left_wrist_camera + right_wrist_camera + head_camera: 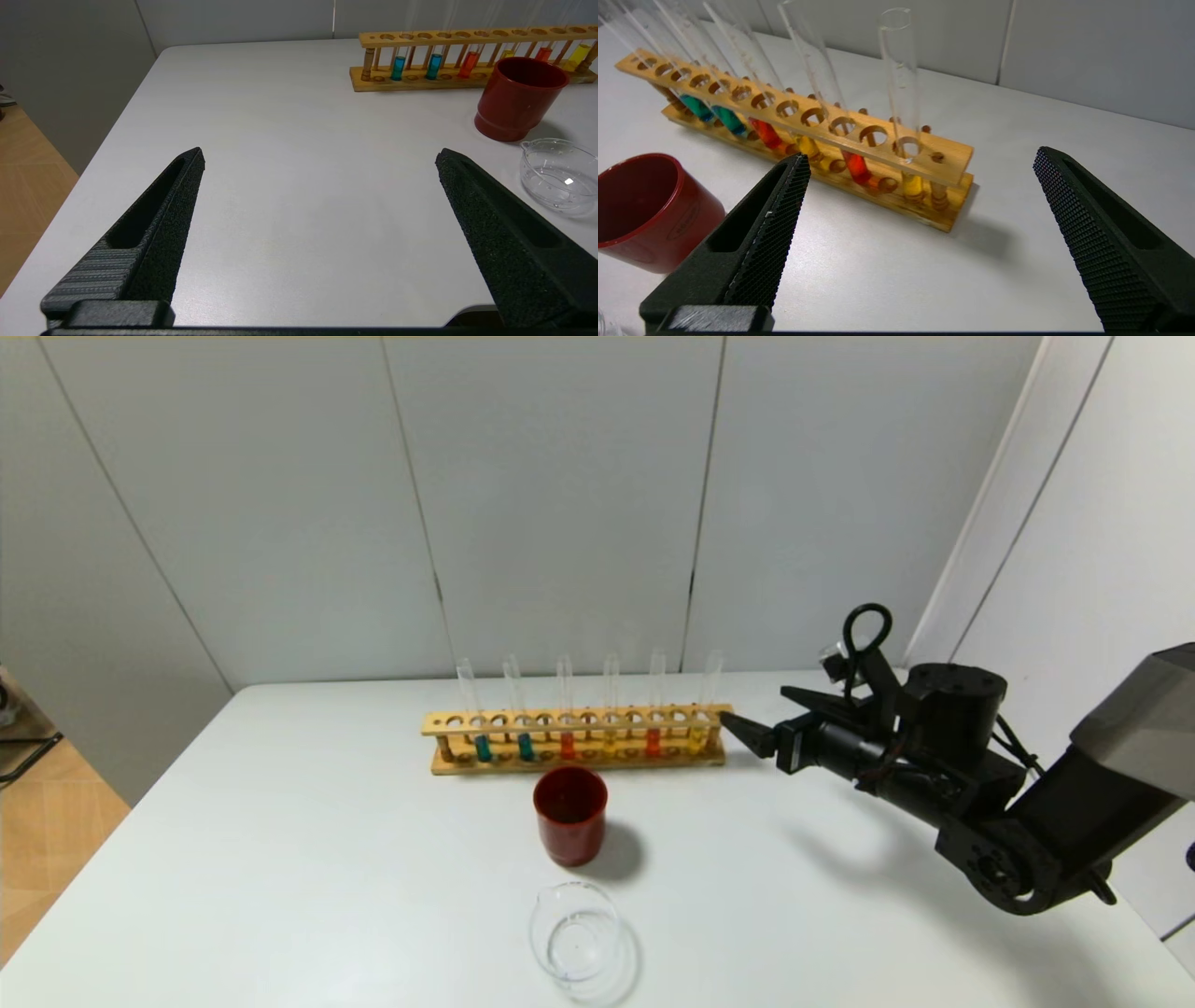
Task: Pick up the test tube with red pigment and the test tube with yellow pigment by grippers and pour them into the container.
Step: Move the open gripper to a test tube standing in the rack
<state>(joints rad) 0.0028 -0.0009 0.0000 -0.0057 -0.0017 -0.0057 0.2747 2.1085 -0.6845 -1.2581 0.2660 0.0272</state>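
Note:
The wooden rack closes around the lower half of the end yellow tube, so my right gripper should next grab that tube by its bare upper glass point(711, 681).
A wooden rack point(574, 739) at the table's back holds six tubes. From its right end they are a yellow-pigment tube point(697, 737), a red-pigment tube point(653, 740), a second yellow point(610, 742) and a second red point(567, 744). My right gripper point(754, 705) is open and empty, just right of the rack's end. In the right wrist view the end yellow tube point(911, 183) and the red one point(856, 167) stand ahead of the open gripper point(920, 156). The clear glass container point(574, 933) sits near the front edge. My left gripper point(320, 156) is open and empty over the table's left part.
A dark red cup point(570, 814) stands between the rack and the container. Two teal tubes point(504, 747) fill the rack's left end. The white table point(280, 859) has bare surface left of the cup. Grey wall panels stand close behind the rack.

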